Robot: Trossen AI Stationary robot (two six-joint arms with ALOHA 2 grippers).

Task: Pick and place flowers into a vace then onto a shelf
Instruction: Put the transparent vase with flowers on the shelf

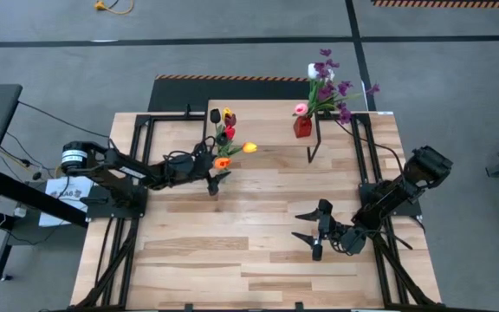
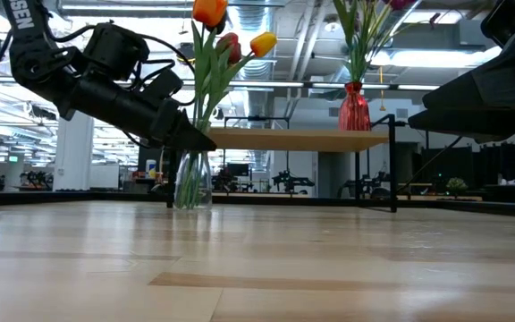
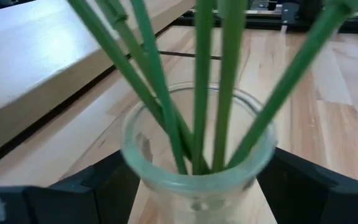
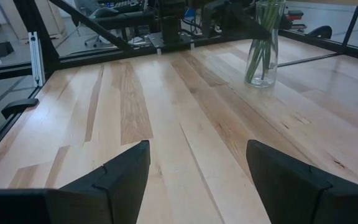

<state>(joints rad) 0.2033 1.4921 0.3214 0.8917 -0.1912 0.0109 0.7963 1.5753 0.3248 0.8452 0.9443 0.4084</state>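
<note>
The clear vase will go in my left gripper, held by its neck under its rim, to put the tulips on the shelf.
A clear glass vase stands on its base on the tabletop. In it are tulips with red, yellow, orange and dark heads, and their green stems reach to its bottom. My left gripper comes from the table's left, with one finger on each side of the vase. The shelf is just behind it. A red vase with purple sprigs and a pink head stands on the shelf. My right gripper stands open over bare wood at the right. My left gripper has the clear vase's neck, just under the rim, between its two fingers, one on each side of the glass. The fingers come nearly level from the table's left, tipped slightly down. The vase stays upright with its base on the table.
The shelf's thin black legs stand on the far middle of the tabletop. Bare wood lies between my right gripper and the clear vase. Black frame rails run along the table's left and right sides.
</note>
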